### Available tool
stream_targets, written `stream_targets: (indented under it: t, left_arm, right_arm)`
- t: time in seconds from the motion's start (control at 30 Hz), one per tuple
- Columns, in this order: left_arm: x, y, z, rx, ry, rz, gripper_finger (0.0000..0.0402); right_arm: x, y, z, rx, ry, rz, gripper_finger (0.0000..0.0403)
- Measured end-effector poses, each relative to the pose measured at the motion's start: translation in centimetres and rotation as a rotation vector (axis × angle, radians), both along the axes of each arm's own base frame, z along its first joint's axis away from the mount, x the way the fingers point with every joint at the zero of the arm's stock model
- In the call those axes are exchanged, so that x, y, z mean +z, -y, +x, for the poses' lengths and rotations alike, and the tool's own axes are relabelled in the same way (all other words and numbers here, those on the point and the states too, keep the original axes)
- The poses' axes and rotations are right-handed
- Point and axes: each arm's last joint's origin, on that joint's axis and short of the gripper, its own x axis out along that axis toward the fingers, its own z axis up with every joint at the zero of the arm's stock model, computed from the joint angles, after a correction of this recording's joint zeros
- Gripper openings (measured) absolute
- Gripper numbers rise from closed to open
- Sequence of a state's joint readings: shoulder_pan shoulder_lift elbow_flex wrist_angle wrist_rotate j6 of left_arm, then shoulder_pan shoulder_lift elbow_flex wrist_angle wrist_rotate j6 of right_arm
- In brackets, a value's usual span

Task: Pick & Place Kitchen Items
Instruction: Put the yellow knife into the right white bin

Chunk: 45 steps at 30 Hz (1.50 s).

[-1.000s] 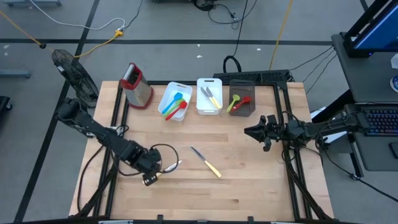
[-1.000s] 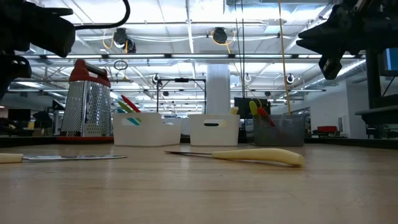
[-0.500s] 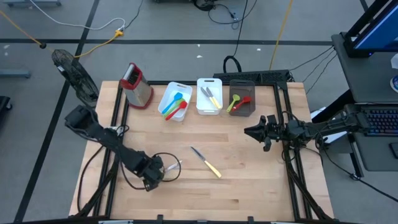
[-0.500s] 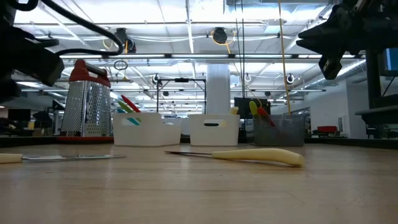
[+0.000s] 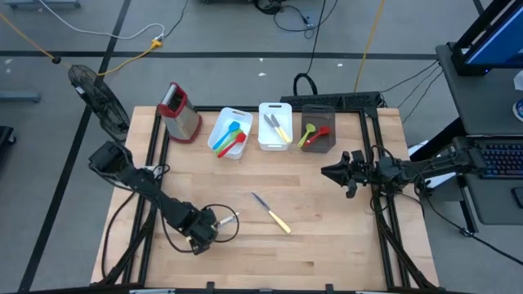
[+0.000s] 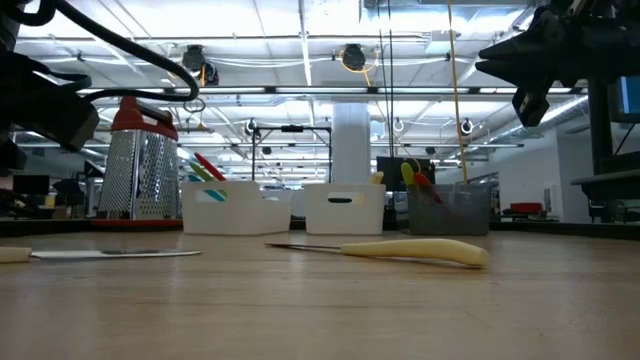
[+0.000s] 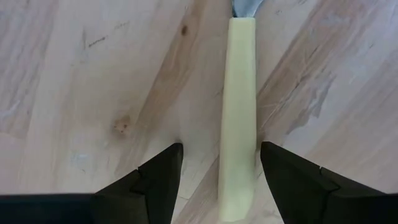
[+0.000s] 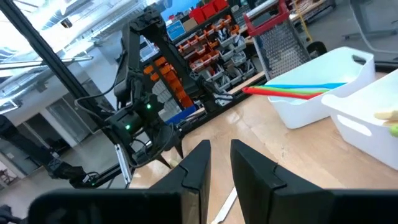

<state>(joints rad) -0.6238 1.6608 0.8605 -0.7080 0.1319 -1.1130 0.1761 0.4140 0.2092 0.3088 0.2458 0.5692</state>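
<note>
The knife has to go in the white bin with knives. Next, I will pick it up with my left gripper by its pale yellow handle (image 5: pixel 225 220) (image 7: pixel 239 112).
A knife with a pale yellow handle (image 7: pixel 239 112) lies flat on the wooden table near its left front; its blade (image 5: pixel 228 218) points toward the table's middle. My left gripper (image 5: pixel 204 229) points down over it, open, with one finger on each side of the handle near its free end; I see no plain touch. A second yellow-handled knife (image 5: pixel 271 212) lies flat at the table's middle. My right gripper (image 5: pixel 327 172) waits raised at the table's right side, fingers nearly together with nothing between them.
Along the far edge stand a red-topped metal grater (image 5: pixel 180 113), a white bin (image 5: pixel 230 132) with blue, green and red utensils, a white bin (image 5: pixel 275 125) with knives and a dark grey bin (image 5: pixel 318 129) with green and red spoons. Bare wood lies at the front right.
My left gripper has come down toward the table over the near-left knife, drifting slightly toward the near edge. Both knives lie where they were, and my right arm has kept still.
</note>
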Motion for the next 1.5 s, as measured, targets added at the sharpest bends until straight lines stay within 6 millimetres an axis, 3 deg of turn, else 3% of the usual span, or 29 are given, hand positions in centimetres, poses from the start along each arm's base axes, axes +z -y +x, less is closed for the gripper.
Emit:
stream_targets:
  t: [0.33,0.43,0.6,0.63,0.87,1.5]
  left_arm:
    - [-0.1,0.1,-0.1,-0.017,-0.004,-0.002,0.0221]
    - [-0.6,0.1,-0.1,0.002,-0.028,0.021,0.0179]
    - [-1.3,0.2,0.0,0.028,-0.068,0.034,0.0053]
    - [-1.3,0.2,0.0,0.028,-0.067,0.034,0.0049]
    - [-0.6,-0.4,0.1,0.064,-0.061,0.004,0.0051]
    - [4.5,-1.2,-0.3,0.078,0.164,-0.13,0.0051]
  right_arm:
    - [0.1,0.1,0.0,-0.042,0.008,-0.004,0.0055]
    - [0.1,0.1,0.0,-0.042,0.008,-0.003,0.0055]
    - [0.2,0.1,0.0,-0.042,0.015,-0.001,0.0055]
    - [0.2,0.1,0.0,-0.042,0.015,-0.001,0.0055]
    - [0.2,0.1,0.0,-0.042,0.015,-0.001,0.0055]
    - [0.2,0.1,0.0,-0.041,0.015,-0.001,0.0055]
